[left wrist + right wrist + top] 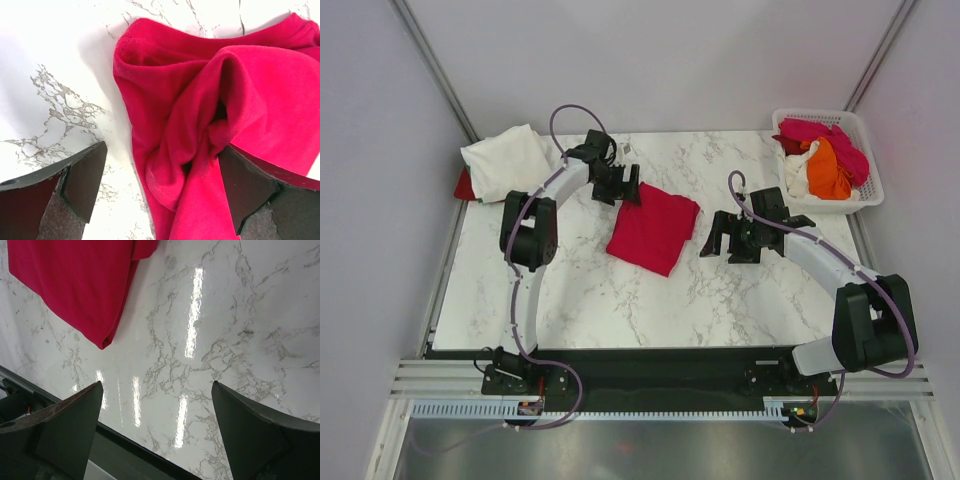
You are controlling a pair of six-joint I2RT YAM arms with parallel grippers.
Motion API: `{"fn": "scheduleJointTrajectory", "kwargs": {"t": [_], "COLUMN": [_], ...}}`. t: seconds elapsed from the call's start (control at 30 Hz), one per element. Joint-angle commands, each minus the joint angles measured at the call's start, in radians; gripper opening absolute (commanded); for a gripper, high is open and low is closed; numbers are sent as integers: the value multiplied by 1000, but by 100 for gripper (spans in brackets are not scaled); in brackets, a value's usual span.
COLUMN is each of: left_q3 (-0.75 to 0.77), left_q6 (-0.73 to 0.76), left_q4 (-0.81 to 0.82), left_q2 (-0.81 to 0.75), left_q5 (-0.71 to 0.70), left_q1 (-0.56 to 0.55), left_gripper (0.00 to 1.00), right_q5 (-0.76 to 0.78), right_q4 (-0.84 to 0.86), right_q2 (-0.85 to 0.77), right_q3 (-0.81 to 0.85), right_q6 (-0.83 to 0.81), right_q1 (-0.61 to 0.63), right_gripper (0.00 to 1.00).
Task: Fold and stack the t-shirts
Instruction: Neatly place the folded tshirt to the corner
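I should pinch the folded crimson t-shirt with my left gripper by the bunched fold at its corner nearest the cream-white t-shirt to carry it over and stack it.
A crimson t-shirt lies folded in a rough square at the middle of the marble table. My left gripper hovers at the shirt's far left corner, open. In the left wrist view a bunched fold of the crimson t-shirt lies between the wide-spread fingers of the left gripper, unpinched. My right gripper is open just right of the shirt, over bare marble. In the right wrist view the right gripper holds nothing, and a corner of the crimson t-shirt shows at upper left. A cream-white t-shirt lies at the far left corner.
A white lattice basket at the back right holds pink, orange and white cloth. A bit of red cloth peeks from under the cream shirt. The table's dark near edge runs just below the right fingers.
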Motion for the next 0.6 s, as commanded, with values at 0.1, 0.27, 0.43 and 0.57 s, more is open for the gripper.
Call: {"fn": "scheduleJointTrajectory", "kwargs": {"t": [0.1, 0.27, 0.43, 0.57], "left_q3": [23, 47, 72, 84], "left_q6": [42, 11, -4, -21], "left_q4": [37, 37, 37, 37], "left_q2": [38, 101, 130, 115], "left_q5": [-54, 2, 120, 246], "left_q1": [-8, -8, -6, -5], "left_gripper": [99, 65, 7, 2], "right_q5": [-30, -36, -69, -105], "right_q4": [52, 60, 104, 190], "right_q2": [-3, 2, 5, 2], "right_q3": [-26, -38, -81, -147], "right_q6": [-33, -33, -20, 6], "right_q1": [-2, -4, -2, 24], "right_gripper": [98, 98, 98, 98]}}
